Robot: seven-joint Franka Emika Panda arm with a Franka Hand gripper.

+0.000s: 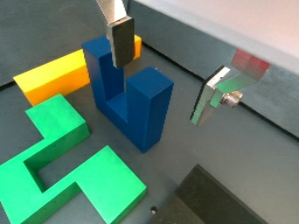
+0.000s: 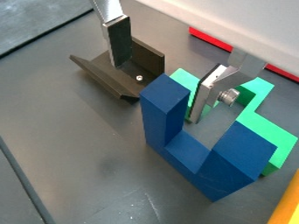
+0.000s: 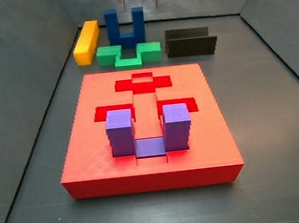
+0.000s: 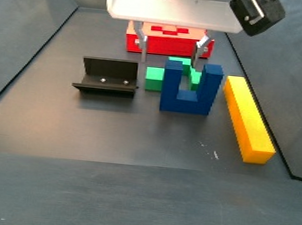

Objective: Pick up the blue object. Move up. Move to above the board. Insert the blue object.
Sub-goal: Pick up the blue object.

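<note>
The gripper grabs the blue object by its peg (image 3: 139,21) beside the black block next, so the blue object's base stays free to enter the board (image 3: 88,140).
The blue object (image 1: 131,96) stands upright on the dark floor, prongs up, and shows in both wrist views (image 2: 205,144) and both side views (image 3: 128,29) (image 4: 191,89). My gripper (image 1: 163,68) is open and empty and hangs just above the blue object, its fingers wide apart; it also shows in the wrist view (image 2: 163,68) and in the side view (image 4: 168,48). One finger (image 1: 121,39) is over the gap between the prongs, the other finger (image 1: 214,94) is off to the side. The red board (image 3: 88,140) lies apart from the blue object, also visible in a side view (image 4: 169,32).
A green block (image 3: 130,54) lies against the blue object. An orange bar (image 3: 87,42) lies beside them. The fixture (image 3: 192,42) stands on the other side. A purple U-shaped block (image 3: 140,130) sits in a recess of the board. Grey walls surround the floor.
</note>
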